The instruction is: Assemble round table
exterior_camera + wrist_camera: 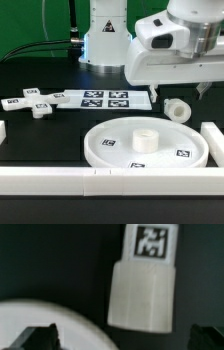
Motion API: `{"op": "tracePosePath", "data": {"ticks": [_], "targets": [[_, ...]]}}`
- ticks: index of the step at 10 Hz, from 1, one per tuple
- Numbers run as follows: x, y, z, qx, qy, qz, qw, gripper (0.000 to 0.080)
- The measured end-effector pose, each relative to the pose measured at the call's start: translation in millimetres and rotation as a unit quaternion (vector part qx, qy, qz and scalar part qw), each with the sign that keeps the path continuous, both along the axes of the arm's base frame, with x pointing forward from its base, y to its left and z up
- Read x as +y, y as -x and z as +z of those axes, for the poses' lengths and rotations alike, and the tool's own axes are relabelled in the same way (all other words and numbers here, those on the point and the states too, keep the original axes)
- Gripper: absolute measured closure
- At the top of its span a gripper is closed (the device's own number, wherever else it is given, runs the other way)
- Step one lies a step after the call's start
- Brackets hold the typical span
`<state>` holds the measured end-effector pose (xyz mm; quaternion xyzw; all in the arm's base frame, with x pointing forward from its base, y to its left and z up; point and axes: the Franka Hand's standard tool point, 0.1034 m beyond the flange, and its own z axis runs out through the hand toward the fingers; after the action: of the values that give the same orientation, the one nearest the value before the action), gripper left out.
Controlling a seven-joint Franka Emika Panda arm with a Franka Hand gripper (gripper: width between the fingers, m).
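Observation:
My gripper picks up the leg (143,294) by its thick plain end (142,305) next, to stand it in the disc's raised round socket.
The large rimmed round disc (120,150) lies flat at the front, with a raised round socket (146,139) in its middle. The short cylindrical leg (178,108) lies on its side on the black table just behind the disc. The four-armed cross-shaped foot (35,105) lies at the exterior view's left. My gripper (180,92) hangs open just above the leg, one finger to each side. In the wrist view the leg (143,294) with its tag lies ahead of my open gripper (122,339), and the disc's rim (50,317) curves past one fingertip (40,336). The jaws hold nothing.
The marker board (105,97) lies behind the disc, by the arm's base. Long white bars run along the front (110,178), at the exterior view's right (214,140) and at its left edge (3,128). The table is black.

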<state>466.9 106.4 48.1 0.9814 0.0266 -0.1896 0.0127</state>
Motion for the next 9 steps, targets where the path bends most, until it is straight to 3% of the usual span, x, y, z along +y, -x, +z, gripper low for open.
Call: {"op": "tracePosePath", "data": {"ticks": [4,6,9], "targets": [[-1.3,2.6,-4.1,0.134,0.012,-0.006,0.991,0.0150],[2.4,9.5,-10.8,0.194,0.005,-0.020,0.981,0.0150],[19.0,20.5,-20.4,0.297,-0.002,-0.049,0.954,0.0150]]}}
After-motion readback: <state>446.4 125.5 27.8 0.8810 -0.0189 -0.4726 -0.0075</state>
